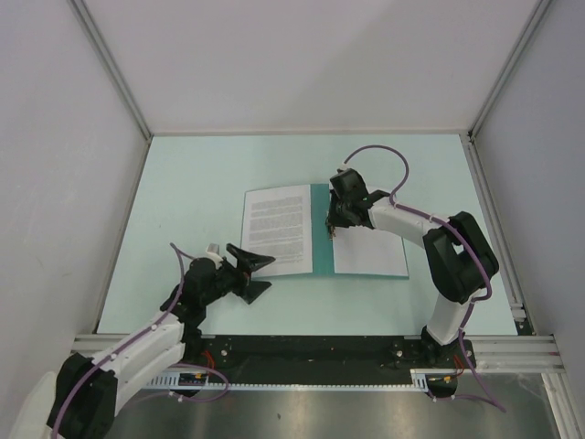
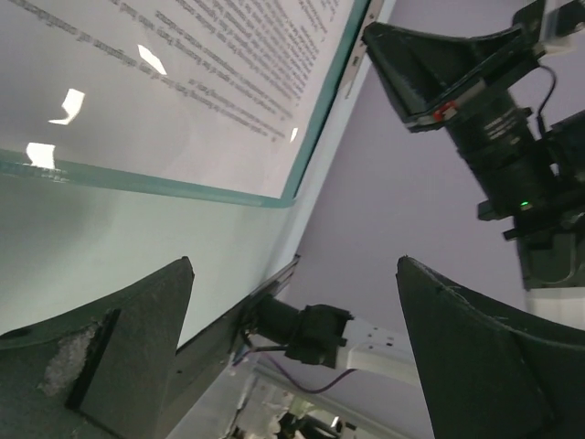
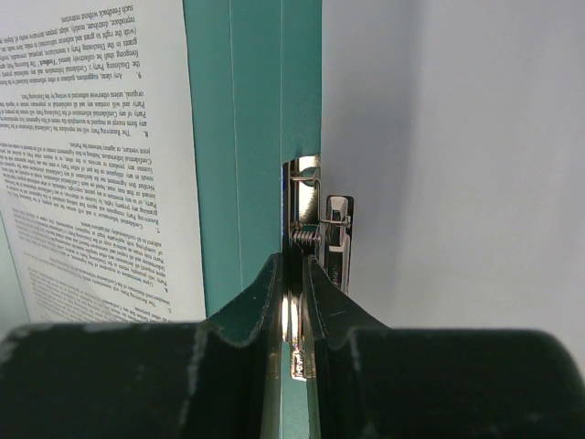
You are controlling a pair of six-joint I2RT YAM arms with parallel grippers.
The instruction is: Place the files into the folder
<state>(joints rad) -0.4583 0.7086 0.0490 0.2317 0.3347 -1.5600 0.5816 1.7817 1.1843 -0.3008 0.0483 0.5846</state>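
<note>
I need to fold the printed-sheet half of the teal folder closed next, so I should use my left gripper to grab the folder by its printed-sheet half's near edge, between the outer corner and the folder's spine (image 1: 322,233).
The teal folder (image 1: 321,233) lies open like a book on the table. A printed sheet (image 1: 277,229) rests on its left half and a nearly blank sheet (image 1: 370,251) on its right half. At the spine, my right gripper (image 1: 335,226) points down. In the right wrist view that gripper (image 3: 292,265) is shut on the shiny metal clip (image 3: 315,219) between the teal strip (image 3: 242,137) and the blank sheet (image 3: 457,165). My left gripper (image 1: 265,273) stands wide open just off the folder's near left corner, holding nothing. The left wrist view shows the printed sheet (image 2: 183,73) ahead of it.
The pale mint tabletop (image 1: 213,315) is walled by white panels with aluminium rails on three sides. In the left wrist view the right arm (image 2: 484,119) rises past the folder's edge (image 2: 183,187). Both arm bases sit on the black rail (image 1: 311,352) at the near edge.
</note>
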